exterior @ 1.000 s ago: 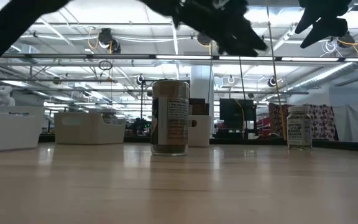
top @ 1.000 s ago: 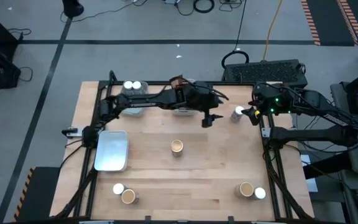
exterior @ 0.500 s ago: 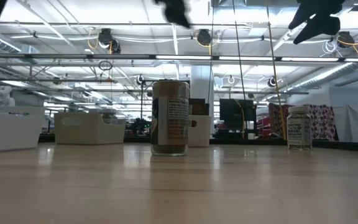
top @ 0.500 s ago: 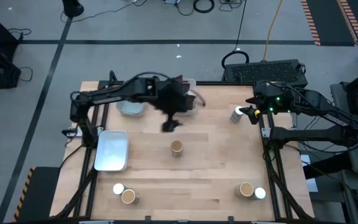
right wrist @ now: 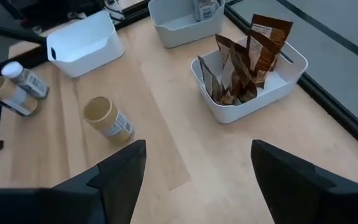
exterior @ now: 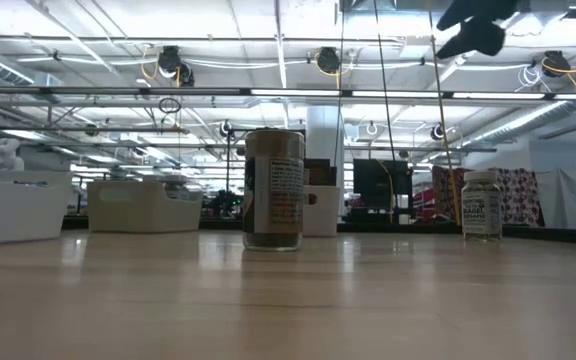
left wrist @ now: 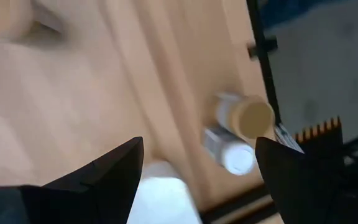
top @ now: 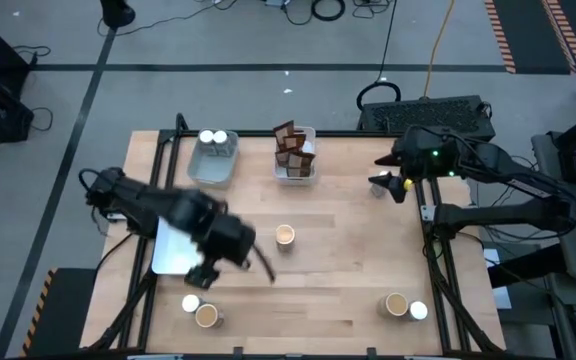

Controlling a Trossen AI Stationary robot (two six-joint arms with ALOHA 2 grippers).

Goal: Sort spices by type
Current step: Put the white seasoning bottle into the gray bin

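The left gripper should next take the white-topped jar by its round lid [top: 190,302], so the jar can be sorted into the grey tray [top: 212,170] with its matching jars.
My left gripper [top: 208,272] is open and hangs over the table's near left, beside the pale tray [top: 173,255]. In its wrist view, the left gripper [left wrist: 199,142] looks down on a tan-topped jar [left wrist: 253,115] and a white-topped jar [left wrist: 235,155] standing side by side. My right gripper [top: 386,183] is open, high over the far right, where a white-topped jar [exterior: 481,203] stands on the table below the right gripper [exterior: 473,25]. A tan-topped jar [top: 285,235] stands mid-table. Brown packets [top: 293,150] stand in a far tray.
Two white-topped jars [top: 213,138] stand at the far end of another tray [top: 215,165]. A tan-topped jar [top: 395,304] and a white-topped jar [top: 418,311] stand near right. The right wrist view shows the packet tray [right wrist: 291,62] and the mid-table jar [right wrist: 107,118].
My left arm has swung fast from the far packet tray toward the table's near left, and now hangs by the left tray, blurred. My right gripper has drifted a little toward the table's left, over the far-right jar. No jar has moved.
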